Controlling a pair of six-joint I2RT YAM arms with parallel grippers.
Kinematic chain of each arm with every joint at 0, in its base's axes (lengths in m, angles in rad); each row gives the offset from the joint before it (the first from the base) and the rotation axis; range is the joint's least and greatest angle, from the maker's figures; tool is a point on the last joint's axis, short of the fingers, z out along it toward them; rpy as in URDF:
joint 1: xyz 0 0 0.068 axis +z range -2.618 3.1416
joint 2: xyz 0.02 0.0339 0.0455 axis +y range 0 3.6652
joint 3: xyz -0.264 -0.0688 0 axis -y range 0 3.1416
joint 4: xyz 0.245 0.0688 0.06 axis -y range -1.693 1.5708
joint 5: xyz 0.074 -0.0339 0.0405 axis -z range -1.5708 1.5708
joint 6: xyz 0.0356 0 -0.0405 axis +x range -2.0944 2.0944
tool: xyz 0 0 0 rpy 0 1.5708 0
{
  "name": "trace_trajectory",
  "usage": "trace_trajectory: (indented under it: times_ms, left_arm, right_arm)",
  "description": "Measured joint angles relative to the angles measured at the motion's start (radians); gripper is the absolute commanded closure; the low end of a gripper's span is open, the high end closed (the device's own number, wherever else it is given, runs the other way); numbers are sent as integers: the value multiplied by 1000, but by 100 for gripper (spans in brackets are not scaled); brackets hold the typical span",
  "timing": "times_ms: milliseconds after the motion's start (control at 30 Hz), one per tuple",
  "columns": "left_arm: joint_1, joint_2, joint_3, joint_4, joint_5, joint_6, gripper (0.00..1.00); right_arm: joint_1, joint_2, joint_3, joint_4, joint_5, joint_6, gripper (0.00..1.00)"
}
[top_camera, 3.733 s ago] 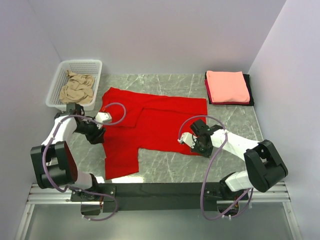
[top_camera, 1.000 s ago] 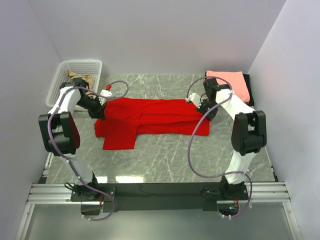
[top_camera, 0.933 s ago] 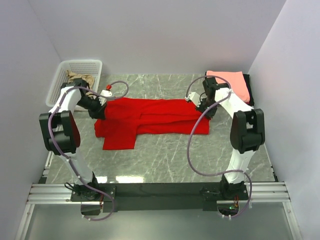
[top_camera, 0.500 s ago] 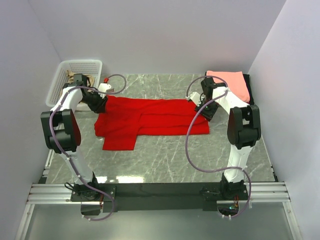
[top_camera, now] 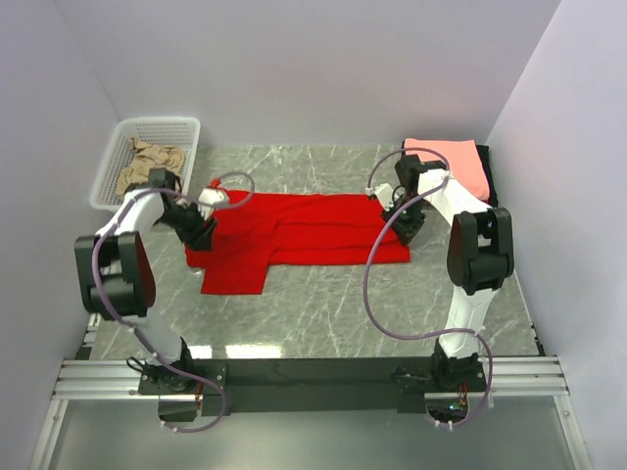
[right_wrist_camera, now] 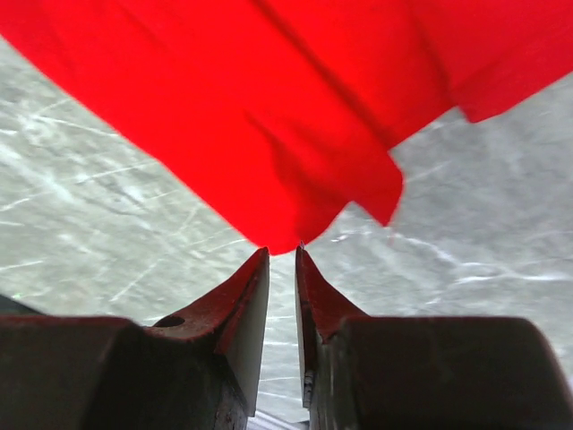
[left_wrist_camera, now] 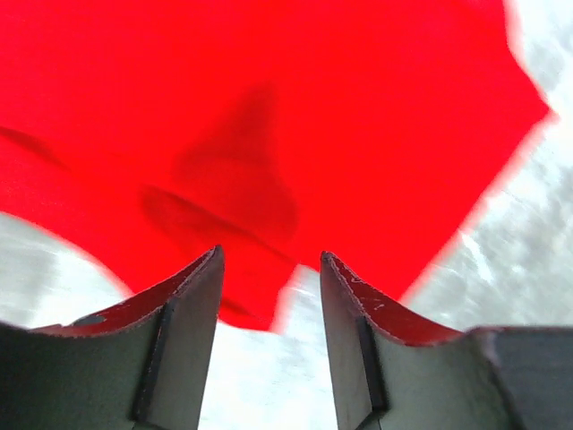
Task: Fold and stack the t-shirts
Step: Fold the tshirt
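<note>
My left gripper grabs the red t-shirt's sleeve part [top_camera: 213, 288] [left_wrist_camera: 521, 100] next, which hangs toward the table's near side, to fold it over the long piece of the t-shirt.
The large bright red t-shirt [top_camera: 304, 228] lies on the marble table, folded into a long band, with one sleeve part hanging toward the near left. My left gripper [top_camera: 203, 223] hovers over its left end. In the left wrist view [left_wrist_camera: 269, 255] its jaws are open and empty, with the red cloth [left_wrist_camera: 269, 116] just beyond them. My right gripper [top_camera: 404, 223] is over the shirt's right end. In the right wrist view [right_wrist_camera: 282, 249] its jaws stand a narrow gap apart with nothing between them, and the cloth edge [right_wrist_camera: 295, 179] lies just past the tips.
A folded salmon-pink shirt [top_camera: 446, 162] lies on a black one [top_camera: 488, 176] at the far right. A white mesh basket [top_camera: 110, 176] at the far left holds a crumpled tan shirt [top_camera: 147, 166]. Walls enclose the table on three sides.
The spread red shirt was folded in half toward the far side. In the last second both grippers shifted slightly along its ends; the left one came back toward me.
</note>
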Motion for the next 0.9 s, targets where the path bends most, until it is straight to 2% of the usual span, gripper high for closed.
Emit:
trace_trajectory:
  times_ms: [133, 267, 400, 433, 600, 767, 900]
  left_arm:
    - [-37, -170, -199, -26, -19, 71, 47]
    - [-150, -280, -328, 3, -49, 89, 46]
    - [-234, -295, -400, 82, -81, 74, 44]
    - [-252, -295, -413, 103, -86, 64, 38]
    - [-351, -294, -469, 190, -128, 26, 37]
    - [-409, -272, -510, 257, -178, -21, 43]
    - [-417, -260, -510, 311, -215, -56, 58]
  right_arm:
    - [0, 7, 0, -17, -23, 46, 71]
    - [0, 37, 6, -22, -40, 95, 68]
    - [0, 69, 18, -22, -50, 137, 67]
    - [0, 74, 22, -27, -52, 145, 67]
    - [0, 95, 29, -26, -52, 178, 66]
    - [0, 113, 29, -21, -45, 197, 66]
    - [0, 119, 29, -11, -37, 204, 66]
